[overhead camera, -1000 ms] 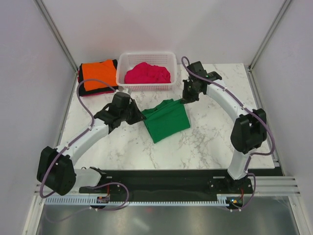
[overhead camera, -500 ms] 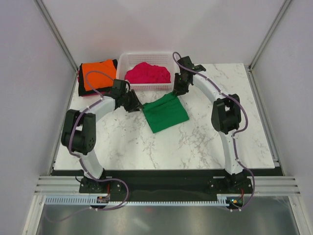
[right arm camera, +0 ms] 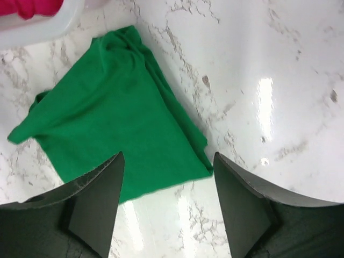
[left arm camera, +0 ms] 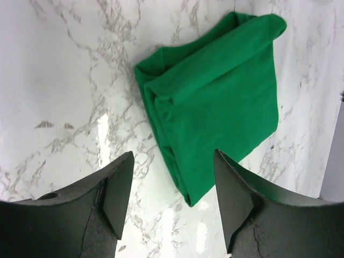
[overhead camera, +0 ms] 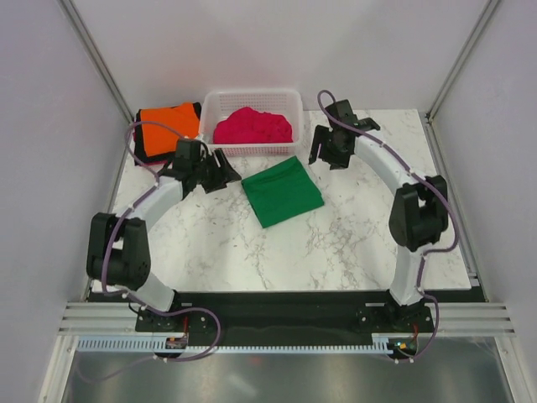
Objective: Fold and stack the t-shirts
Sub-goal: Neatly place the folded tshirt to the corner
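Observation:
My left gripper should next pinch the green t-shirt's layered corner [overhead camera: 246,181] [left arm camera: 150,80] closest to the orange stack, to lay the t-shirt on that stack while it is still folded.
A folded green t-shirt [overhead camera: 283,191] lies flat on the marble table, free of both grippers; it also shows in the left wrist view [left arm camera: 215,102] and the right wrist view [right arm camera: 113,134]. My left gripper [overhead camera: 223,170] hovers just off its left edge, open and holding nothing [left arm camera: 173,161]. Beyond the shirt's far right corner, my right gripper [overhead camera: 323,154] is open and holds nothing either [right arm camera: 169,161]. A crumpled magenta t-shirt [overhead camera: 253,126] fills the white basket [overhead camera: 252,150]. An orange t-shirt [overhead camera: 168,124] lies folded on top of dark ones [overhead camera: 144,151] at the back left.
The basket stands at the table's back edge between the orange stack and the right gripper; its corner shows in the right wrist view [right arm camera: 43,29]. Grey walls enclose the table on three sides. Bare marble [overhead camera: 352,235] lies in front of and to the right of the green shirt.
Both grippers were shut at the green shirt's edges; they have opened and pulled back from it. The shirt now lies flat by itself.

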### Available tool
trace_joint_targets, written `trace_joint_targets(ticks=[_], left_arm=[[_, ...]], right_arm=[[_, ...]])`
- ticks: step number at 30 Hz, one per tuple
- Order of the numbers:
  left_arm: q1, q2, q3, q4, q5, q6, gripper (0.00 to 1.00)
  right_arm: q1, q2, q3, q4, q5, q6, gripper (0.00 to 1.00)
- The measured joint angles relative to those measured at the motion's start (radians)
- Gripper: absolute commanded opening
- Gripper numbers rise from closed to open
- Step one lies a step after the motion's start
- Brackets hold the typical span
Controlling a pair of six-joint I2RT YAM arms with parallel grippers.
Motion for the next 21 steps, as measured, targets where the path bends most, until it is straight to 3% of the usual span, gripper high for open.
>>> trace_joint_targets(ticks=[3, 7, 15, 21], left_arm=[[-0.002, -0.077, -0.146, 0.11, 0.005, -0.001, 0.7], [-0.011, -0.043, -0.245, 0.221, 0.023, -0.003, 0.7], [-0.018, 0.174, -0.239, 0.46, 0.09, -0.053, 0.7], [-0.023, 0.301, -0.131, 0.537, 0.091, -0.114, 0.47]], right_arm=[[0.004, -0.184, -0.184, 0.047, 0.014, -0.01, 0.8], [0.004, -0.341, -0.368, 0.095, 0.009, -0.026, 0.82], [0.005, -0.391, -0.593, 0.143, -0.044, -0.056, 0.82], [0.004, -0.391, -0.616, 0.167, -0.065, -0.078, 0.82]])
